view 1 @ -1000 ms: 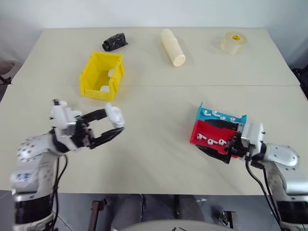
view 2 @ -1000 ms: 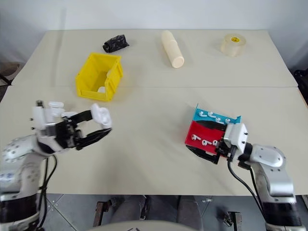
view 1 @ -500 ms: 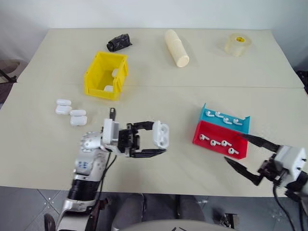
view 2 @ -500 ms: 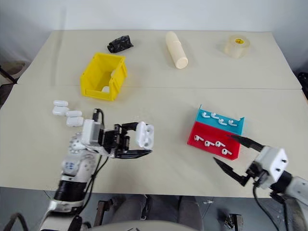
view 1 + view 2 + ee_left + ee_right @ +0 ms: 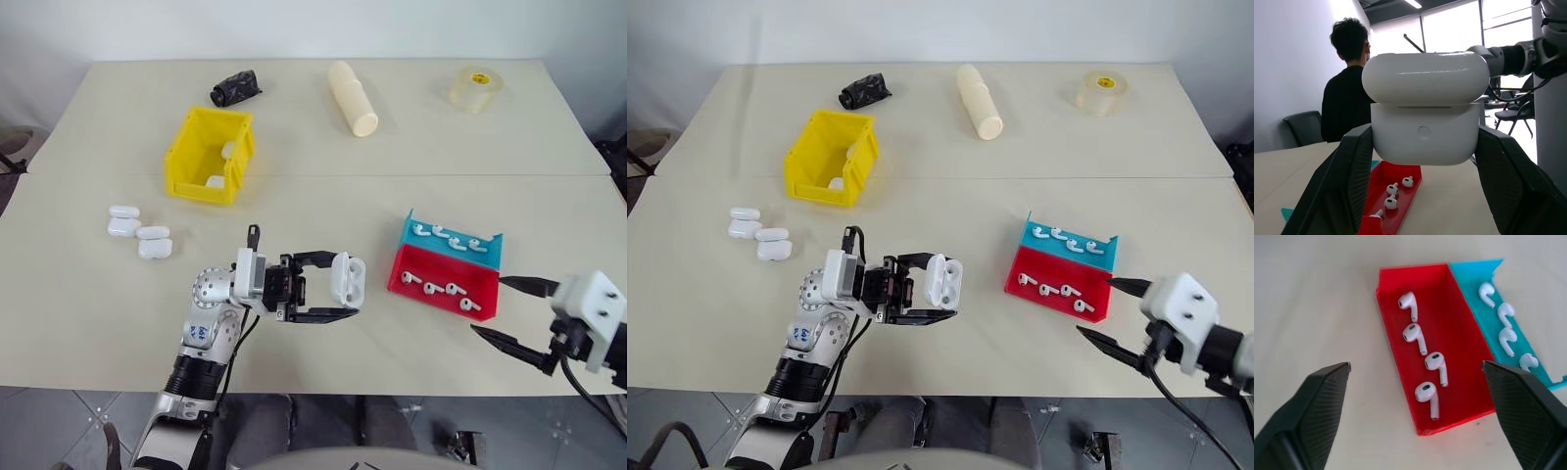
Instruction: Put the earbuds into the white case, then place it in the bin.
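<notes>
My right gripper goes lower, before closing on the earbuds in the red tray (image 5: pixel 431 299). My fingers hang high above the earbuds, so closing now would miss them.
My left gripper (image 5: pixel 343 286) is shut on the white case (image 5: pixel 349 278) and holds it above the table's middle, just left of the trays. In the left wrist view the case (image 5: pixel 1425 110) sits between the two black fingers (image 5: pixel 1344 186), its lid over its body. Several earbuds (image 5: pixel 443 289) lie in a red tray (image 5: pixel 431 299), and several more (image 5: pixel 1504 325) in the teal tray (image 5: pixel 460 257) behind it. My right gripper (image 5: pixel 491 306) hangs open and empty near the table's front right edge, just right of the red tray (image 5: pixel 1449 340). The yellow bin (image 5: pixel 196 184) stands at the back left.
Two spare white cases (image 5: pixel 137 230) lie left of my left arm, and more sit inside the bin. Along the far edge lie a black crumpled object (image 5: pixel 233 86), a cream cylinder roll (image 5: pixel 353 96) and a tape roll (image 5: pixel 475 88). A person (image 5: pixel 1347 98) sits in the background.
My left gripper has carried the case rightward from the table's left side to its middle. My right gripper has drawn back from the red tray toward the front right edge, still open.
</notes>
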You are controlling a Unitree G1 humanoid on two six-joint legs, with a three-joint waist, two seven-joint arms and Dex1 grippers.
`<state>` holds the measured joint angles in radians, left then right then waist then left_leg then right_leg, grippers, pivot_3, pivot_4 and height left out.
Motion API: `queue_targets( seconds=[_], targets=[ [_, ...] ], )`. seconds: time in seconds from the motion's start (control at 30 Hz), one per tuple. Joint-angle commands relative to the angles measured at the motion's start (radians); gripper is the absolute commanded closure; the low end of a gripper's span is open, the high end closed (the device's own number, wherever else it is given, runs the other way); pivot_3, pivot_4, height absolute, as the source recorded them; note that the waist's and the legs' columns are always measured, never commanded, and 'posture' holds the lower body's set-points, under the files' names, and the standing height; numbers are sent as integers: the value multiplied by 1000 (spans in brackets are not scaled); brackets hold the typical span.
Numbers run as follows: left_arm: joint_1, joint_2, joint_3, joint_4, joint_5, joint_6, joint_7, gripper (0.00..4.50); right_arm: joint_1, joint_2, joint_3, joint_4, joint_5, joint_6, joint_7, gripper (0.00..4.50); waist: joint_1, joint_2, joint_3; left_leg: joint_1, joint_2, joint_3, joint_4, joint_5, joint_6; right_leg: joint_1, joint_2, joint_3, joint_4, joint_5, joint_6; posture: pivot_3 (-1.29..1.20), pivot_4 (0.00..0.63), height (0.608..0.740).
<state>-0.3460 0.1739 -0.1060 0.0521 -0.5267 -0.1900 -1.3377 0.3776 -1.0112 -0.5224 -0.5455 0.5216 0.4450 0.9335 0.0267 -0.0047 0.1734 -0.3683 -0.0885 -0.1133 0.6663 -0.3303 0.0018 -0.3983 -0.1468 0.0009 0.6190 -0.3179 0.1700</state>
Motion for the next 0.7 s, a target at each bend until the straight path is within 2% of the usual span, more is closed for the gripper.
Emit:
queue_targets(
  seconds=[0.03,0.17,0.37,0.7],
  targets=[
    [8,-9,1,-40,-26,-17,11,1738,-161,-150,98,-22,56,288,-60,0,0,0,0,0,0,0,0,0,0,0,0,0,0,0,0,0,150,740],
    [22,-12,-6,-65,-37,-15,9,1738,-326,-260,243,-23,57,444,-73,0,3,0,0,-2,1,-3,-1,0,0,0,0,-3,-2,0,0,0,150,740],
    [27,9,-6,-82,-44,-6,-5,1738,-529,-311,421,-6,44,556,-56,0,1,0,0,-4,-1,-3,0,-1,1,0,-3,-5,-5,0,0,0,150,740],
    [28,24,-22,-91,-32,6,15,1738,-557,-350,560,-18,-60,584,-68,0,0,0,0,-4,-1,-3,-1,-1,1,0,-2,-5,-5,0,1,0,150,740]
  ],
)
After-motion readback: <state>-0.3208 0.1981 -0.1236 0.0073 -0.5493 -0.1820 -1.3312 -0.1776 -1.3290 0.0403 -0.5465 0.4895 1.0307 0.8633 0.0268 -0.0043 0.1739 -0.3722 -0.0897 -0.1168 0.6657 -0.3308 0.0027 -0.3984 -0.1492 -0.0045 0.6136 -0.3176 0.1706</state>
